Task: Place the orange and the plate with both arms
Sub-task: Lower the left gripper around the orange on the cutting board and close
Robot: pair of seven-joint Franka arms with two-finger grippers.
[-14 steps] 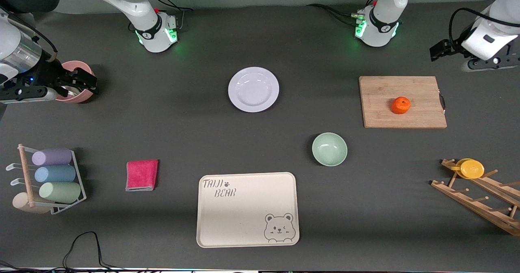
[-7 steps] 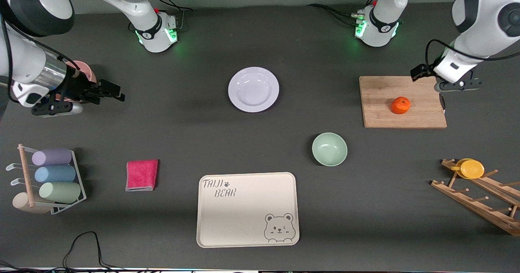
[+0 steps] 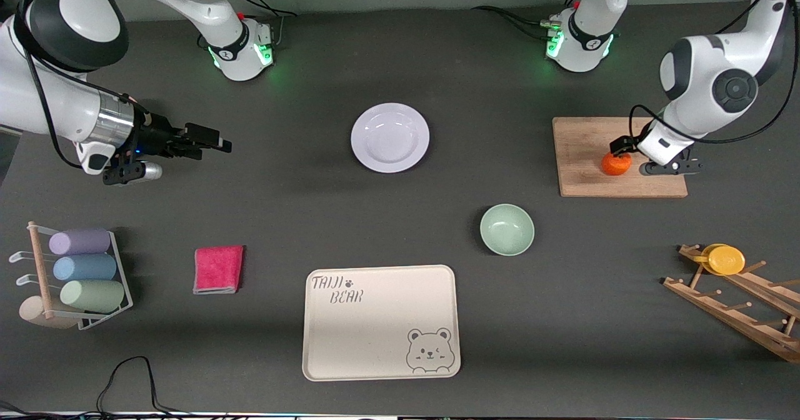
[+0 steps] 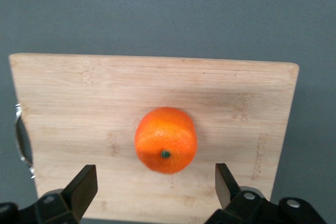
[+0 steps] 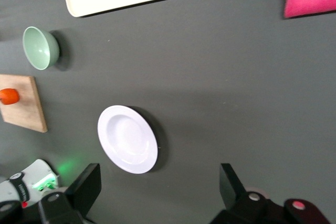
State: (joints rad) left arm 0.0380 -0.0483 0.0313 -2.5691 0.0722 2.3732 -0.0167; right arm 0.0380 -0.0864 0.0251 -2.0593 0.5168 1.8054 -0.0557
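The orange point(image 3: 616, 162) point(image 4: 166, 140) isn't between my left gripper's fingers yet, as bare board shows there. My left gripper should move down about 6 cm toward the orange before it closes on it.
The orange point(image 3: 616, 162) sits on a wooden cutting board point(image 3: 587, 176) toward the left arm's end of the table. My left gripper point(image 3: 623, 147) is still well above the board and the orange, open and empty. In the left wrist view the orange point(image 4: 166, 140) lies just ahead of the gap between the fingers of the left gripper point(image 4: 155, 182). The white plate point(image 3: 390, 137) rests on the table near the middle. My right gripper point(image 3: 220, 140) is open and empty over bare table, apart from the plate toward the right arm's end. The right wrist view shows the plate point(image 5: 127, 139) ahead of the right gripper point(image 5: 160, 182).
A pale green bowl point(image 3: 507, 229) and a cream bear-print tray point(image 3: 381, 323) lie nearer the front camera than the plate. A pink cloth point(image 3: 218, 269) and a rack of pastel cups point(image 3: 75, 276) are toward the right arm's end. A wooden rack holds a yellow cup point(image 3: 725, 260).
The left gripper has come in from the table's end to above the board, still short of the orange. The right gripper has moved along the table toward the plate.
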